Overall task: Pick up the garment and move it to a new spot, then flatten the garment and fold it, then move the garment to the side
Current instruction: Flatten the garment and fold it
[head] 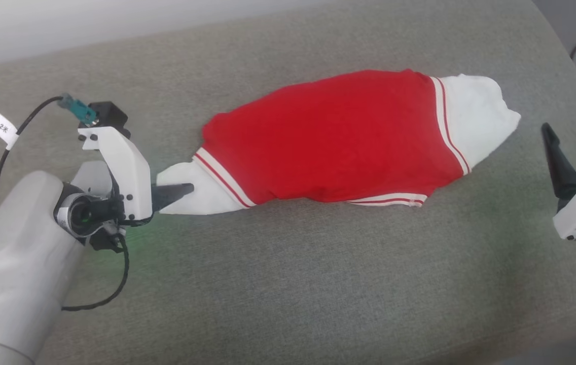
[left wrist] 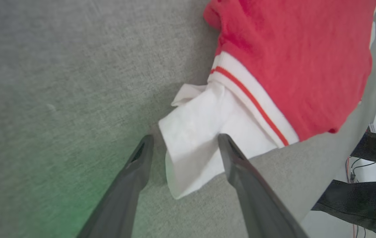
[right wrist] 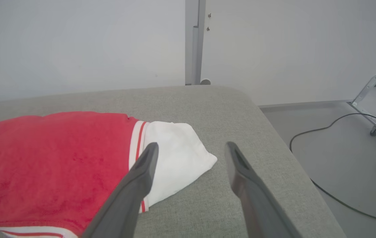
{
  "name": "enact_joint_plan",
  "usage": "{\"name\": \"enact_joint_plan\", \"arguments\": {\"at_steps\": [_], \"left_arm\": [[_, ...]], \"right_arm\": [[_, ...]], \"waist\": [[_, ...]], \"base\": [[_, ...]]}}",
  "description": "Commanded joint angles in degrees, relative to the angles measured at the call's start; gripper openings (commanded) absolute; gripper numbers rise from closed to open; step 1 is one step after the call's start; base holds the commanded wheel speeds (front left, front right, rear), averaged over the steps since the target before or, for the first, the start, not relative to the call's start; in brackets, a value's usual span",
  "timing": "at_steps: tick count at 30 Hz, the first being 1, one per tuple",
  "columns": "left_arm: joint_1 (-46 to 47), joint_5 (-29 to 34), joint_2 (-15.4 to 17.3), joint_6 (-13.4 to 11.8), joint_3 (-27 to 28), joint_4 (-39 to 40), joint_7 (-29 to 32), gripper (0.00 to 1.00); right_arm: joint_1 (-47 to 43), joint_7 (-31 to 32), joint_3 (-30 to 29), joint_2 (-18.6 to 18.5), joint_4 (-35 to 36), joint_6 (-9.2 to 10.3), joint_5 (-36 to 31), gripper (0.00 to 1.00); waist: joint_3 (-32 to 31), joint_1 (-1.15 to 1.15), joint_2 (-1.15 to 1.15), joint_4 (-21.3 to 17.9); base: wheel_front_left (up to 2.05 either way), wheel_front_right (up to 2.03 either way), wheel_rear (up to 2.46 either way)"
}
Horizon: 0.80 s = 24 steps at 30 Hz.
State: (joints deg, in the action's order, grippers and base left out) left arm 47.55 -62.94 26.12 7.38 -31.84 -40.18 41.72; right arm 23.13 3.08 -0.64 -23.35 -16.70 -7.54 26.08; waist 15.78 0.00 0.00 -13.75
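Observation:
The left gripper grabs the garment point(head: 333, 142) by its white sleeve end point(head: 187, 202) next, where a narrow fold rises, since the red body spreads wide and flat.
The garment point(head: 333, 142) is a red T-shirt lying as a long band across the grey cushion point(head: 288, 284), with a white sleeve end at each tip. My left gripper point(head: 186, 190) is open at the left sleeve end point(left wrist: 201, 132). In the left wrist view its two fingers point(left wrist: 237, 165) stand on either side of that white cloth without closing on it. My right gripper point(head: 567, 126) is open near the cushion's right edge, a short way from the right sleeve end point(head: 475, 119). In the right wrist view the white sleeve end point(right wrist: 174, 158) shows ahead, between that gripper's fingers.
The cushion's rounded right edge point(right wrist: 274, 132) drops to a grey floor with black cables point(right wrist: 327, 129) and a wheeled metal leg point(right wrist: 373, 122). A pale wall point(right wrist: 75, 43) stands behind. A black cable with a white tag point(head: 3, 129) loops off my left wrist.

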Motion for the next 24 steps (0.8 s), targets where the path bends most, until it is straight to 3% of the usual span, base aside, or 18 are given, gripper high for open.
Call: {"name": "enact_joint_plan", "arguments": {"at_steps": [1, 2, 3, 4, 5, 6, 15, 24], "left_arm": [[1.18, 0.73, 0.19, 0.02, -0.24, -0.44, 0.05, 1.0], [1.34, 0.72, -0.03, 0.05, -0.55, -0.8, -0.23, 0.98], [1.25, -0.25, -0.5, 0.07, -0.19, -1.4, -0.6, 0.64], [1.42, -0.68, -0.67, 0.09, 0.0, -1.56, -1.07, 0.4], [1.96, -0.76, -0.4, 0.11, -0.05, -1.38, -1.75, 0.07], [2.58, -0.2, 0.23, 0.12, -0.3, -1.02, -2.8, 0.0], [8.77, 1.02, 4.43, -0.03, 2.56, -3.53, -10.9, 0.0], [6.25, -1.6, 4.87, 0.11, -0.41, -1.9, -3.97, 0.0]], "right_arm": [[-0.61, 0.31, -0.28, 0.33, 0.58, 0.1, -0.18, 1.0], [-0.81, 0.51, -0.53, 0.64, 1.16, 0.1, -0.4, 1.0], [-0.96, 0.89, -0.79, 0.88, 1.61, 0.1, -0.65, 1.0], [-1.22, 1.07, -1.01, 1.06, 2.1, 0.1, -0.89, 1.0], [-1.48, 1.41, -1.27, 1.25, 2.64, 0.1, -1.03, 1.0], [-1.71, 1.45, -1.56, 1.43, 3.05, 0.1, -1.2, 1.0], [-3.22, 2.55, -2.53, 3.4, 5.29, 0.1, -2.38, 1.0], [-4.25, 2.77, -2.43, 4.54, 5.92, 0.1, -2.56, 1.0]], "waist": [[0.49, 0.0, 0.0, -0.47], [0.64, 0.0, 0.0, -0.54], [0.75, 0.0, 0.0, -0.58], [0.86, 0.0, 0.0, -0.6], [0.95, 0.0, 0.0, -0.58], [1.03, 0.0, 0.0, -0.5], [0.57, 0.0, 0.0, 0.83], [0.13, 0.0, 0.0, 1.6]], "base": [[0.0, 0.0, 0.0], [0.0, 0.0, 0.0], [0.0, 0.0, 0.0], [0.0, 0.0, 0.0], [0.0, 0.0, 0.0], [0.0, 0.0, 0.0], [0.0, 0.0, 0.0], [0.0, 0.0, 0.0]]}}
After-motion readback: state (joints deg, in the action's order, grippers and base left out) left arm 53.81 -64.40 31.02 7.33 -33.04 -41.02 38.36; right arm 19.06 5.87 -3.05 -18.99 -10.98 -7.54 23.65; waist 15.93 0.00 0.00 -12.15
